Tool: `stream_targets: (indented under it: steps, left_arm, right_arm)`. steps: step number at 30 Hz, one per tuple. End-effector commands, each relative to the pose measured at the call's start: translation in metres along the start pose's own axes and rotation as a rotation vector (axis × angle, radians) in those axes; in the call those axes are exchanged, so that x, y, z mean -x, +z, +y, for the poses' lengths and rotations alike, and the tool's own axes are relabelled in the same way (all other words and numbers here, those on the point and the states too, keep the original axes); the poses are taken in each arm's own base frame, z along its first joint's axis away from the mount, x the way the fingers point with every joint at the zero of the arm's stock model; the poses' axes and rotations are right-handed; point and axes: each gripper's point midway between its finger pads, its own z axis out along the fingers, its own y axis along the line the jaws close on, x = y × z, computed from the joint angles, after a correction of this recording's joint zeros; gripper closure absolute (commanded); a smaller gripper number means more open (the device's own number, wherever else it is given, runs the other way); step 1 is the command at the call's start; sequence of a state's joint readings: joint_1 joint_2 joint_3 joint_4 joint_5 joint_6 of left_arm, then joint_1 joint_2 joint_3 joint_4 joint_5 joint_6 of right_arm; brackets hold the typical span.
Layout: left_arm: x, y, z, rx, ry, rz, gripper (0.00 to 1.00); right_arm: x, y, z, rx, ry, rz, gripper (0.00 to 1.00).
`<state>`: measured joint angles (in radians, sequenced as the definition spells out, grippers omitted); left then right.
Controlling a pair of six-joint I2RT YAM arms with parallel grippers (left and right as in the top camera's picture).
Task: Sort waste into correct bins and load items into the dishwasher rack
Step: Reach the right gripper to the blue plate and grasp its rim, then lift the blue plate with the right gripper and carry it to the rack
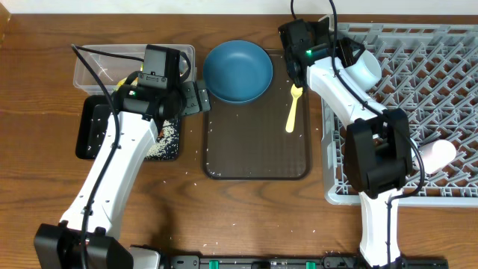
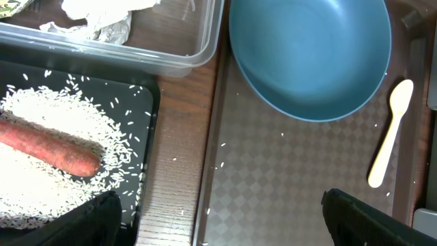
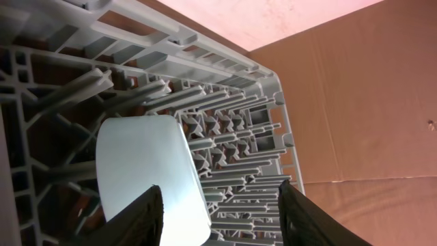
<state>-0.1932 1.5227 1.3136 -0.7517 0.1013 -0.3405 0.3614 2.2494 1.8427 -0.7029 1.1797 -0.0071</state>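
I will next grab the dark-blue bowl with my right gripper by the bowl's rim, on the side facing the rack, to load it into the dishwasher rack.
The grey dishwasher rack (image 1: pixel 418 112) fills the right side. A light-blue cup (image 1: pixel 364 67) lies in its far-left corner and a pink cup (image 1: pixel 437 155) lies nearer to me. My right gripper (image 1: pixel 349 54) is at the light-blue cup (image 3: pixel 147 171), open, with a gap between the cup and one finger (image 3: pixel 307 219). My left gripper (image 2: pixel 218 225) hangs open over the edge between the black tray (image 2: pixel 147 102) and the brown tray (image 2: pixel 287 171). Carrot (image 2: pixel 48 147) and rice (image 2: pixel 41 109) lie in the black tray. Tissue (image 2: pixel 95 17) sits in the clear tub (image 1: pixel 134 63).
The dark-blue bowl (image 1: pixel 237 71) sits at the top of the brown serving tray (image 1: pixel 258 149), with the yellow spoon (image 1: pixel 293 108) beside it on the right. A few rice grains (image 1: pixel 196 178) are scattered on the wooden table. Cardboard stands to the right of the rack.
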Motion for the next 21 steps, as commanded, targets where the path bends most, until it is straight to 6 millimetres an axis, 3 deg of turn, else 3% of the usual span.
stream_targets:
  steps: [1,5,10,16,18,21]
  left_arm:
    - [0.006,-0.004,-0.001,0.0,0.0,-0.018,0.04]
    - [0.006,-0.004,0.0,0.0,0.0,-0.018,0.04]
    - [0.006,-0.004,-0.001,0.0,0.0,-0.018,0.04]
    - [0.006,-0.004,0.0,0.0,0.0,-0.018,0.04]
    - [0.006,-0.004,-0.001,0.0,0.0,-0.018,0.04]
    - [0.006,-0.004,-0.001,0.0,0.0,-0.018,0.04]
  right_arm:
    - [0.005,-0.005,-0.003,0.046,0.037,-0.01,0.46]
    - [0.017,-0.024,-0.006,0.247,0.12,-0.04,0.41]
    - [0.032,-0.068,-0.024,0.613,0.222,-0.091,0.35]
    - [0.041,-0.143,-0.052,1.049,0.282,-0.189,0.21]
    - [0.044,-0.169,-0.053,1.192,0.282,-0.224,0.22]
    - [0.05,-0.193,-0.048,1.328,0.294,-0.249,0.27]
